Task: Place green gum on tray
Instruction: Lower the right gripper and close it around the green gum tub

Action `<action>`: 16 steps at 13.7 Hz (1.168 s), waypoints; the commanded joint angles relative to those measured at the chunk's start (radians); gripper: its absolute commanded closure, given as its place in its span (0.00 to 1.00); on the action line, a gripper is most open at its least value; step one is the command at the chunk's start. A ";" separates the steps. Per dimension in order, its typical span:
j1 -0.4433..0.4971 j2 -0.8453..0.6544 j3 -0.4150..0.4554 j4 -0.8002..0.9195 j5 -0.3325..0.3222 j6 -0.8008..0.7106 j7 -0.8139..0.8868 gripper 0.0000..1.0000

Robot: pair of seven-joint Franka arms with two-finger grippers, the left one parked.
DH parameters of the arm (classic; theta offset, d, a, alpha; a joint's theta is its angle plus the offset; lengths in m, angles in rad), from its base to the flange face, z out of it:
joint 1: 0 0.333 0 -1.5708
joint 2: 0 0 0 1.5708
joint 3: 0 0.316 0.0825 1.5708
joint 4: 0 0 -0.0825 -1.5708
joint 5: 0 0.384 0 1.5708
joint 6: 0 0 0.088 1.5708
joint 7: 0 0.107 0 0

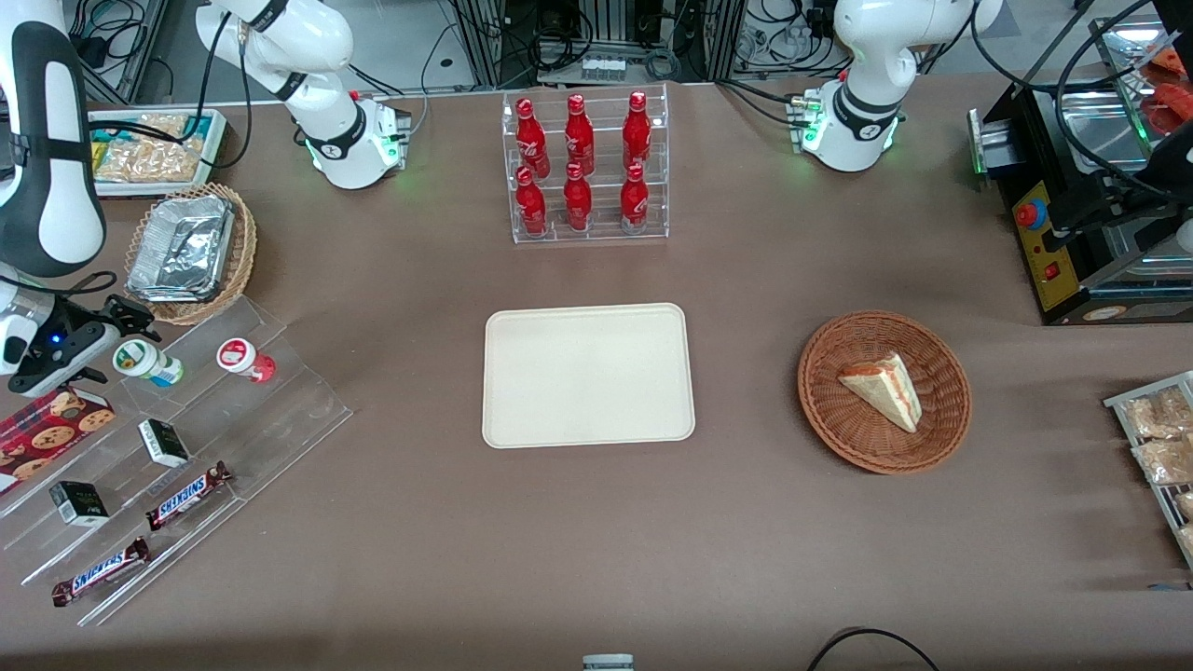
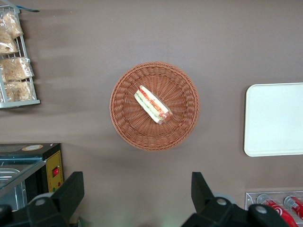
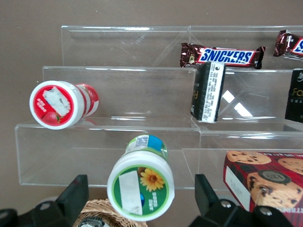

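Note:
My right gripper should grab the green gum by its white lid end (image 1: 130, 358) next. Then it can place the gum on the tray (image 1: 588, 375).
The green gum (image 1: 147, 362) is a small white bottle with a green-and-white lid, lying on the top step of a clear acrylic shelf (image 1: 280, 410) toward the working arm's end of the table. In the right wrist view its lid (image 3: 141, 191) faces the camera. My right gripper (image 1: 112, 343) is open at the lid end. Its two black fingers (image 3: 75, 191) stand either side of the lid with a gap on each side, not touching it. The beige tray (image 1: 589, 375) lies bare at the table's middle; it also shows in the left wrist view (image 2: 274, 118).
A red-lidded bottle (image 1: 244, 359) lies beside the green gum. Snickers bars (image 1: 186, 496), small dark boxes (image 1: 164, 443) and a cookie box (image 1: 51, 424) lie on the shelf steps. A wicker basket with a foil tray (image 1: 186, 250), a rack of red bottles (image 1: 582, 168) and a sandwich basket (image 1: 884, 391) stand around.

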 commanded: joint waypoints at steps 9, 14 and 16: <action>-0.003 -0.005 0.005 -0.022 0.010 0.006 0.000 1.00; 0.012 -0.024 0.021 0.133 0.008 -0.196 0.035 1.00; 0.041 -0.025 0.024 0.159 0.007 -0.235 0.080 1.00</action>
